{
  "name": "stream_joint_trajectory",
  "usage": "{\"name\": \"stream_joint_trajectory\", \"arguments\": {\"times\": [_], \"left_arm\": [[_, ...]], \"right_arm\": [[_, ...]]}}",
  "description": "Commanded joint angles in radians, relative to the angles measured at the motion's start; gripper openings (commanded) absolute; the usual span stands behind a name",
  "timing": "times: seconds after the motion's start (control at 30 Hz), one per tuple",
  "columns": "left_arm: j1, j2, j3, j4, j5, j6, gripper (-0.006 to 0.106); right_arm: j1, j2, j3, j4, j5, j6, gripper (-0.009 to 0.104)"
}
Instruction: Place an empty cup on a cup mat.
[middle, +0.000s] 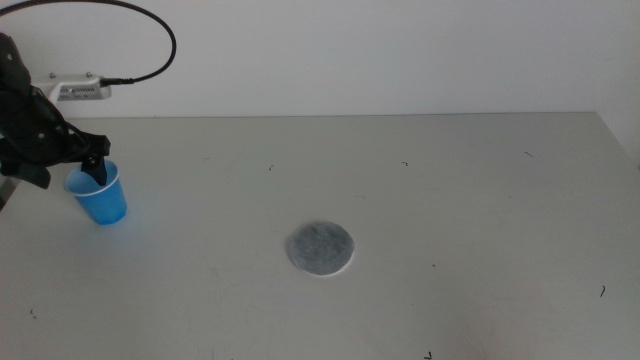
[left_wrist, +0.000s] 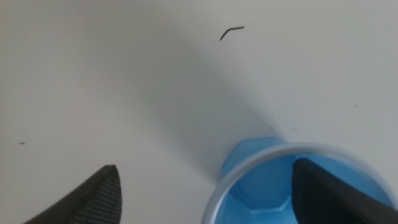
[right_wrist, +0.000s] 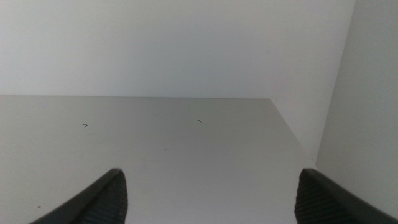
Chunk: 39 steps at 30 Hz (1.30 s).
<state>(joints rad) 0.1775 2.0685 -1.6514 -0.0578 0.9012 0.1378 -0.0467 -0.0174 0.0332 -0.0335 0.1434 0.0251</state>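
Observation:
The cup's opening (middle: 84, 183) is about as wide as my open fingers, so my left gripper will next grab the cup by the thin side at its rim.
The blue cup (middle: 101, 196) stands upright at the far left of the table. My left gripper (middle: 95, 165) is at its rim with jaws open: in the left wrist view (left_wrist: 205, 165) one jaw reaches inside the cup (left_wrist: 261, 186) and the other is well outside it, so the cup wall sits between them. The cup is empty. The grey speckled cup mat (middle: 321, 248) lies flat near the table's middle, well to the right of the cup. My right gripper (right_wrist: 210, 175) is open, empty, and out of the middle view.
A white device (middle: 82, 90) with a black cable (middle: 160, 30) sits at the back left. The table's right edge (middle: 622, 140) meets a white wall. Small dark specks mark the tabletop (middle: 450, 200).

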Motion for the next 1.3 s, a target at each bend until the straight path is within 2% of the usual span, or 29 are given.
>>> {"name": "stream_joint_trajectory", "arguments": {"times": [0.0, 0.13, 0.2, 0.37, 0.47, 0.63, 0.87, 1.03, 1.27], "left_arm": [[0.003, -0.04, -0.031, -0.015, -0.029, 0.007, 0.1], [0.003, -0.018, -0.032, -0.016, -0.034, 0.022, 0.081], [0.003, -0.016, -0.032, -0.029, -0.036, 0.022, 0.066], [0.003, -0.016, -0.032, -0.066, -0.025, 0.022, 0.02], [0.003, -0.017, -0.032, -0.063, 0.0, 0.023, 0.0], [0.002, -0.049, -0.032, -0.058, 0.037, 0.016, 0.0], [-0.049, -0.163, -0.031, -0.1, 0.144, 0.013, 0.0], [-0.171, -0.216, -0.031, -0.105, 0.187, -0.013, 0.0], [-0.398, -0.221, -0.031, -0.163, 0.164, -0.013, 0.0]], "right_arm": [[0.002, -0.019, -0.012, -0.009, -0.078, -0.008, 0.094], [0.002, -0.019, -0.012, -0.009, -0.078, -0.008, 0.094], [0.002, -0.019, -0.012, -0.009, -0.078, -0.008, 0.094], [0.002, -0.019, -0.012, -0.009, -0.078, -0.008, 0.094], [0.002, -0.019, -0.012, -0.009, -0.078, -0.008, 0.094], [0.002, -0.019, -0.012, -0.009, -0.078, -0.008, 0.094], [0.002, -0.019, -0.012, -0.009, -0.078, -0.008, 0.094], [0.002, -0.019, -0.012, -0.009, -0.078, -0.008, 0.094], [0.002, -0.019, -0.012, -0.009, -0.078, -0.008, 0.094]]}}
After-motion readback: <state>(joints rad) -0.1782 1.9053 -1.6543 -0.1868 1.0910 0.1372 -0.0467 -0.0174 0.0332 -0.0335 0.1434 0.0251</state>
